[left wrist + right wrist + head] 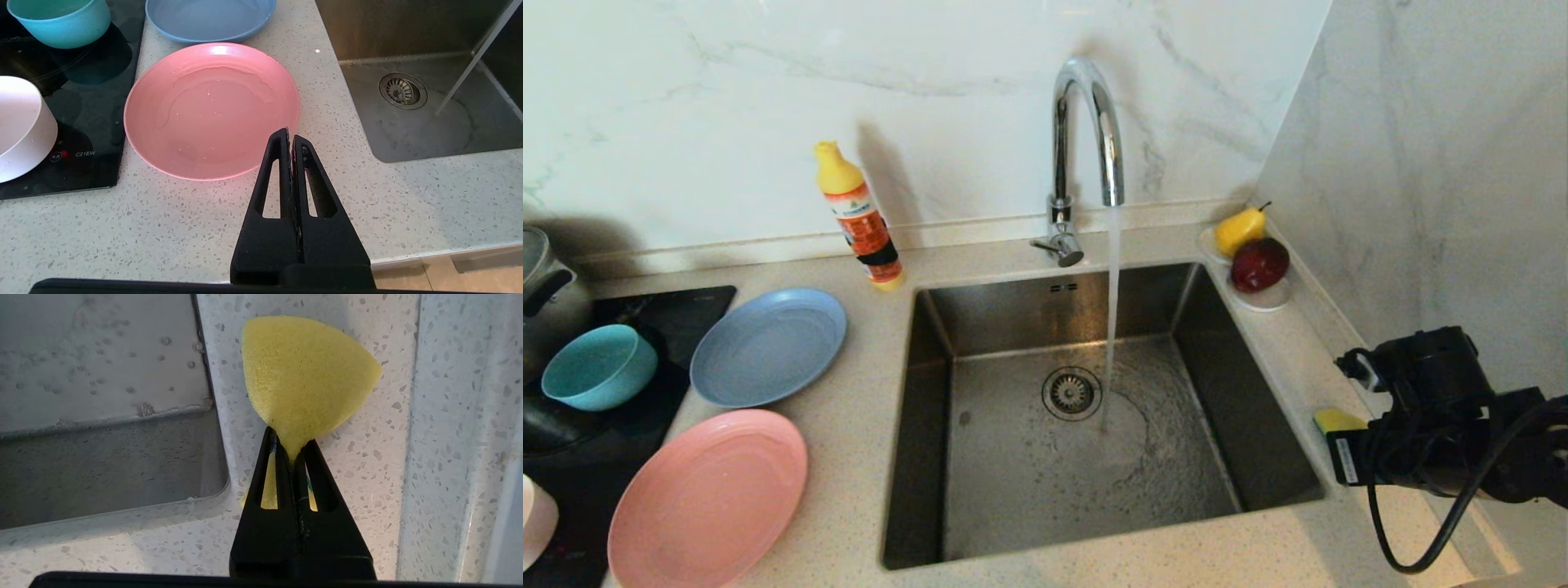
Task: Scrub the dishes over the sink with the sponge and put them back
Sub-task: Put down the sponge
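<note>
The yellow sponge (1337,420) rests low against the speckled counter strip (1307,382) beside the sink, so it is now time to open my right gripper.
My right gripper (291,446) is shut on the yellow sponge (304,379), pinched at its middle, over the counter strip right of the sink (980,343); the sponge (1337,420) peeks out beside the right arm. Water runs from the tap (1086,131) into the sink. Left of the sink lie the grey-blue plate (768,345) and the salmon-pink plate (709,498); the teal bowl (599,366) and pale pink bowl (535,518) sit on the black hob. My left gripper (289,132) is shut and empty, hovering at the wet pink plate's (210,108) near edge.
A yellow-capped dish-soap bottle (859,216) stands behind the plates. A white saucer (1270,300) with a pear and a red apple sits at the sink's back right corner. A steel pot (543,286) stands at the far left. A marble wall closes the right side.
</note>
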Controlling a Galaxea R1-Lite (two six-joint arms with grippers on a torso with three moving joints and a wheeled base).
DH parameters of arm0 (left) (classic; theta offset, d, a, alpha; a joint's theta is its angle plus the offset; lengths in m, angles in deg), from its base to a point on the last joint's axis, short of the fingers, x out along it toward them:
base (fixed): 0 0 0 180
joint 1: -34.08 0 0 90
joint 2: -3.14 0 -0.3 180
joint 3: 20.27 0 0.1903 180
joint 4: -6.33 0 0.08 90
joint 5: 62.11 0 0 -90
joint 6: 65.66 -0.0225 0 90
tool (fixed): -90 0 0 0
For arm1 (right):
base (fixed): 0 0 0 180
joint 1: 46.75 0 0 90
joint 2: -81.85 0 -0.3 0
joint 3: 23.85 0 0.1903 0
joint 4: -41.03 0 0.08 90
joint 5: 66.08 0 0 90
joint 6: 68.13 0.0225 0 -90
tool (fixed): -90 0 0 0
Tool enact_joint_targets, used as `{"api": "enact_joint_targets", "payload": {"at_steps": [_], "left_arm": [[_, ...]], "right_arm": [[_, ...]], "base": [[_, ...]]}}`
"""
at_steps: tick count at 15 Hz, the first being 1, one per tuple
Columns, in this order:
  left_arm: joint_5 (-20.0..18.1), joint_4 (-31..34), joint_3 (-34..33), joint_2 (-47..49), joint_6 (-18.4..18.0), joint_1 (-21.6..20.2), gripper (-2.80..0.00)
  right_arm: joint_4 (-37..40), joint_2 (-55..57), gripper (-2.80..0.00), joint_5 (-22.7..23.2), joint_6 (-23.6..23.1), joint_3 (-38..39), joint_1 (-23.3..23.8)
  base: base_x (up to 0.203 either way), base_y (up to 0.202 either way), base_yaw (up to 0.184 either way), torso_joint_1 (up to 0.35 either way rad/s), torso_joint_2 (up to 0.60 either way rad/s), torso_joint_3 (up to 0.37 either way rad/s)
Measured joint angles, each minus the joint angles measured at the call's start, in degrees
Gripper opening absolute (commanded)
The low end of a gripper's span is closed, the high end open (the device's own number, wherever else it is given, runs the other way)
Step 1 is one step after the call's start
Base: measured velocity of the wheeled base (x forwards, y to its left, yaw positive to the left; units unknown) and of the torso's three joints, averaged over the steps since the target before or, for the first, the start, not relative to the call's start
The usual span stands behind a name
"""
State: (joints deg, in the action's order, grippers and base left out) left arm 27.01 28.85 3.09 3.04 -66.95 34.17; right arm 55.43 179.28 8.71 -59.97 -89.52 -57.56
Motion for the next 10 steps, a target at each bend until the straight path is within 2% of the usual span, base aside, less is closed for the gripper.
{"api": "enact_joint_targets", "payload": {"at_steps": [2, 3, 10], "left_arm": [[0.0, 0.0, 0.0, 0.0, 0.0, 0.0, -2.8], [0.0, 0.0, 0.0, 0.0, 0.0, 0.0, -2.8], [0.0, 0.0, 0.0, 0.0, 0.0, 0.0, -2.8]], "right_arm": [[0.0, -0.1, -2.8, -0.1, 0.0, 0.0, -0.2], [0.0, -0.2, 0.0, -0.1, 0.0, 0.1, -0.2], [0.0, -0.9, 0.0, -0.2, 0.3, 0.1, 0.0]], "base": [[0.0, 0.0, 0.0, 0.0, 0.0, 0.0], [0.0, 0.0, 0.0, 0.0, 0.0, 0.0], [0.0, 0.0, 0.0, 0.0, 0.0, 0.0]]}}
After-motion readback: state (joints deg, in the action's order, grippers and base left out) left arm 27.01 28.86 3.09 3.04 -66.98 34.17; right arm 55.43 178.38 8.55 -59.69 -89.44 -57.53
